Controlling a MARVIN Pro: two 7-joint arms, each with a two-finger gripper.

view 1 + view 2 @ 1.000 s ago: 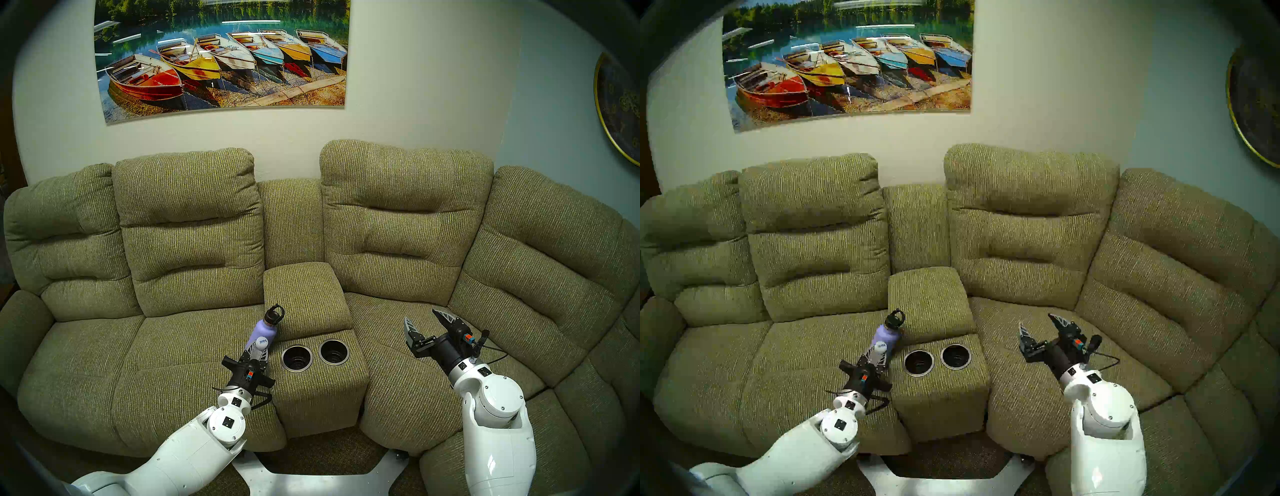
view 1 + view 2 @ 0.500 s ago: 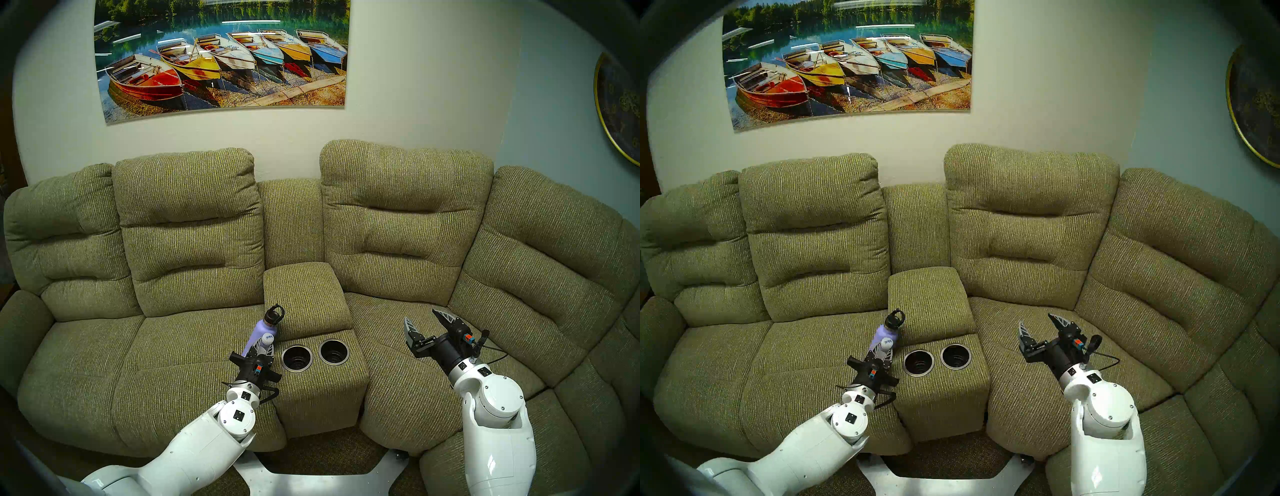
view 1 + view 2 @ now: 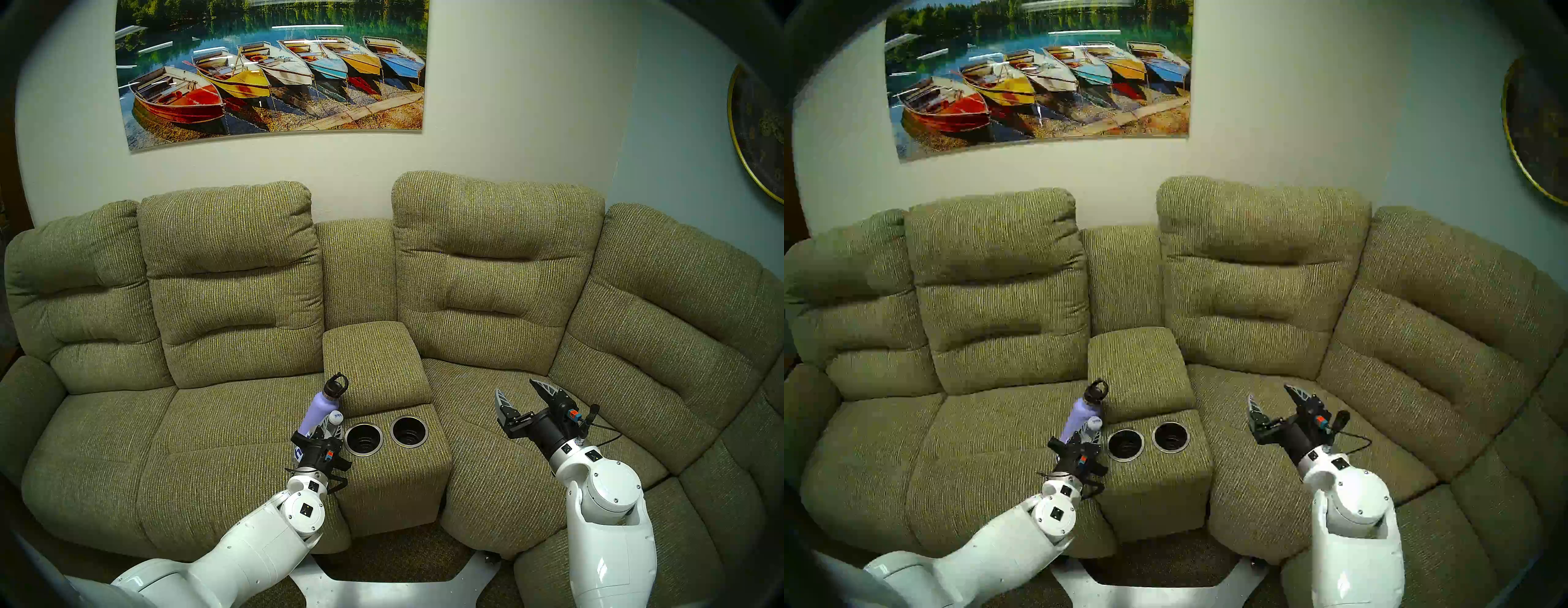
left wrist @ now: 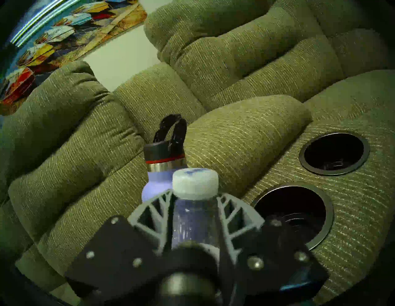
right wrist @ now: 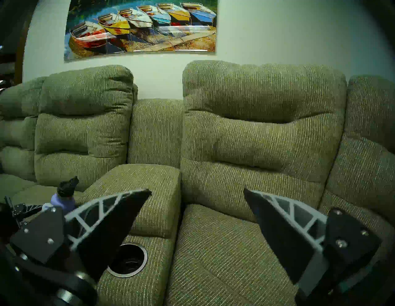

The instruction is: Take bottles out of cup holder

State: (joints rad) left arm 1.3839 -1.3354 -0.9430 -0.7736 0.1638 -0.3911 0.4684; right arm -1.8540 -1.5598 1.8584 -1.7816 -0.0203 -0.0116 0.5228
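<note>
My left gripper opens now, since the clear bottle is low in the seat corner between the flask and the console.
My left gripper is shut on the clear plastic bottle, whose white cap sticks out past the fingers. It stands on the left seat, just left of the console. The lavender flask with a black loop cap leans against the console's side, right behind the held bottle. Both recesses of the cup holder, silver-rimmed and black inside, have nothing in them. My right gripper is open above the right seat with nothing between its fingers.
The olive sofa's padded armrest lid rises behind the cup holder. Backrests stand behind both seats. The right seat cushion lies under my right gripper. A boat picture hangs on the wall.
My left arm has carried the plastic bottle to the right, closer to the console and beside the flask. The right arm and the flask have not moved.
</note>
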